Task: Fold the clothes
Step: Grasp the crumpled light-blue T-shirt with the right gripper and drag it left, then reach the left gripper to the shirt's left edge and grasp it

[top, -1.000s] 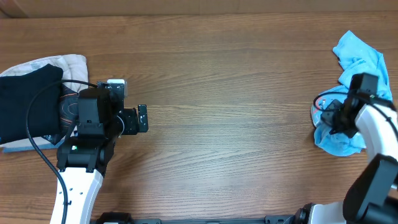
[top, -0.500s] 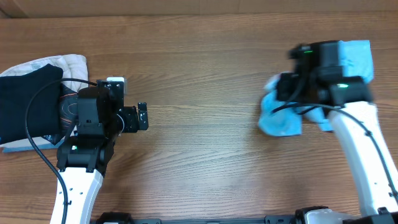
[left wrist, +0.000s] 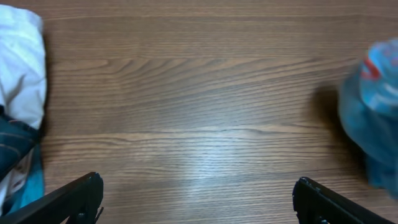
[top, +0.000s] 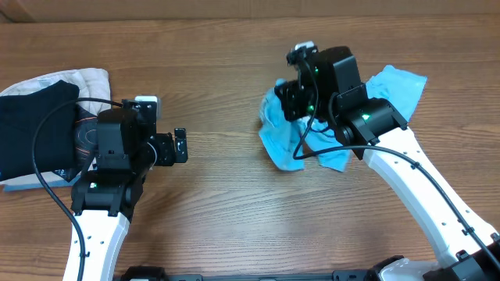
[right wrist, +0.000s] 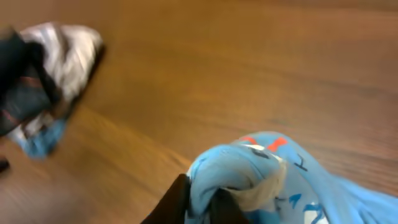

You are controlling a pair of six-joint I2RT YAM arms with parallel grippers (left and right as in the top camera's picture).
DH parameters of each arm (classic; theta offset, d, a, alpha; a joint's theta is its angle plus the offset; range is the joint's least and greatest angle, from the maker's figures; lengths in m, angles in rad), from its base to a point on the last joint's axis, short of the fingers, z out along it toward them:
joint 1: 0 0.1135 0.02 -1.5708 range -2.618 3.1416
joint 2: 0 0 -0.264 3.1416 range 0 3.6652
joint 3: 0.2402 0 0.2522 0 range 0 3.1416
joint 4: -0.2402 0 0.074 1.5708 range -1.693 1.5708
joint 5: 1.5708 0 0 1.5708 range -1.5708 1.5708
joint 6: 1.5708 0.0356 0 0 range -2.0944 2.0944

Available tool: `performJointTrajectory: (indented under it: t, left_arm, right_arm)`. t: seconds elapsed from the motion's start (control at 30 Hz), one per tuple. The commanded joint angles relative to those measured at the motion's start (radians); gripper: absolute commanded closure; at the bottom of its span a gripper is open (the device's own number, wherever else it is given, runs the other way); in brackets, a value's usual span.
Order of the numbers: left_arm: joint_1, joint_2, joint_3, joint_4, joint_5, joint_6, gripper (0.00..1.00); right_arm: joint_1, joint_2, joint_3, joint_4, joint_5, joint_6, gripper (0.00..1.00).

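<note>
I should next grab the sky-blue T-shirt [top: 281, 136] by its loose edge with my left gripper, opposite my right gripper, to stretch it flat for folding.
The sky-blue T-shirt [top: 281, 136] hangs bunched from my right gripper [top: 295, 100] above the middle right of the table, one end trailing right [top: 398, 84]. In the right wrist view the fingers [right wrist: 180, 202] are shut on a fold of the T-shirt [right wrist: 249, 174], with red and blue print showing. The shirt also shows blurred at the right edge of the left wrist view [left wrist: 373, 118]. My left gripper [top: 180, 147] is open and empty over bare wood, its fingertips [left wrist: 81, 193] wide apart.
A black folded garment [top: 31, 125] lies on a beige folded garment [top: 82, 80] at the left edge of the table, beside my left arm; they also show in the right wrist view [right wrist: 43, 81]. The table's far edge runs along the top.
My right gripper has carried the T-shirt from the far right edge leftward to the middle right of the table. The left arm has not moved.
</note>
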Motion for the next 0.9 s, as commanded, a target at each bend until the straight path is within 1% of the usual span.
performJointTrajectory:
  t: [0.0,0.03,0.07,0.13,0.2,0.27,0.37,0.43,0.57,0.67,0.87]
  left_arm:
    - [0.008,0.003,0.022,0.018,0.049,0.008,0.00]
    - [0.007,0.003,0.022,0.021,0.050,0.008,0.00]
    - [0.006,0.003,0.022,0.024,0.050,0.008,0.00]
    - [0.002,0.003,0.022,0.029,0.051,0.008,0.00]
    - [-0.005,0.004,0.022,0.036,0.088,0.008,0.00]
    - [-0.016,0.008,0.022,0.043,0.119,0.008,0.00]
    - [-0.038,0.029,0.022,0.053,0.120,0.005,0.00]
    - [-0.064,0.059,0.022,0.055,0.121,-0.024,0.00]
    - [-0.123,0.140,0.022,0.060,0.121,-0.070,0.00]
    - [-0.163,0.234,0.022,0.100,0.122,-0.106,0.00]
    - [-0.229,0.422,0.022,0.212,0.128,-0.112,0.00]
  right_arm:
    - [0.000,-0.007,0.008,0.062,-0.005,0.045,0.54]
    - [0.000,-0.007,0.008,0.071,-0.004,0.045,0.39]
    - [0.000,-0.007,0.008,0.072,0.004,0.045,0.32]
    - [-0.002,-0.007,0.008,0.050,0.059,0.045,0.31]
    - [-0.002,-0.007,0.008,0.002,0.157,0.045,0.30]
    - [-0.002,-0.007,0.008,-0.055,0.260,0.054,0.25]
    - [-0.002,-0.007,0.008,-0.131,0.391,0.114,0.23]
    - [-0.003,-0.007,0.008,-0.175,0.443,0.157,0.22]
    - [-0.031,-0.007,0.008,-0.237,0.460,0.252,0.21]
    - [-0.088,-0.008,0.008,-0.280,0.455,0.339,0.20]
    - [-0.184,-0.008,0.008,-0.340,0.430,0.352,0.19]
